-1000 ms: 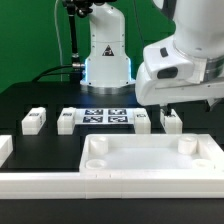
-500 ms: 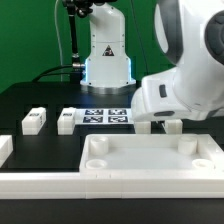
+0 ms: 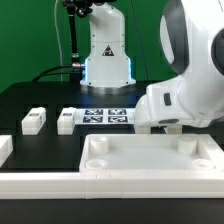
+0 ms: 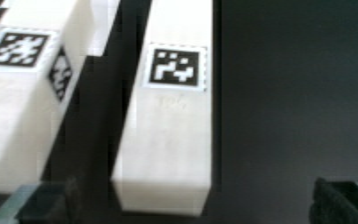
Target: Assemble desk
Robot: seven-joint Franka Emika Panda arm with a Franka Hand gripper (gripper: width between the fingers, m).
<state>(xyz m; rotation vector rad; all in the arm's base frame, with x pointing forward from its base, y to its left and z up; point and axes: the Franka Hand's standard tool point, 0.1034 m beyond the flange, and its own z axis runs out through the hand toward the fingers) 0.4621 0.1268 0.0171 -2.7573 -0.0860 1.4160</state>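
Note:
My gripper needs to grab the tagged leg by its plain end next, to mount the leg on the white desk top tray.
The white desk top tray lies rim-up at the front of the black table. Two white legs lie behind it at the exterior view's left. My gripper is low over the right-hand legs, which the arm hides in that view. In the wrist view a tagged white leg lies lengthwise with its near end between my spread fingertips. My gripper is open and holds nothing. Another tagged leg lies right beside the first.
The marker board lies flat between the legs, in front of the robot base. A long white border rail runs along the front edge, and a white block stands at the exterior view's far left.
The arm has come down and swung toward the exterior view's left. It now covers the two right-hand legs that showed a second ago.

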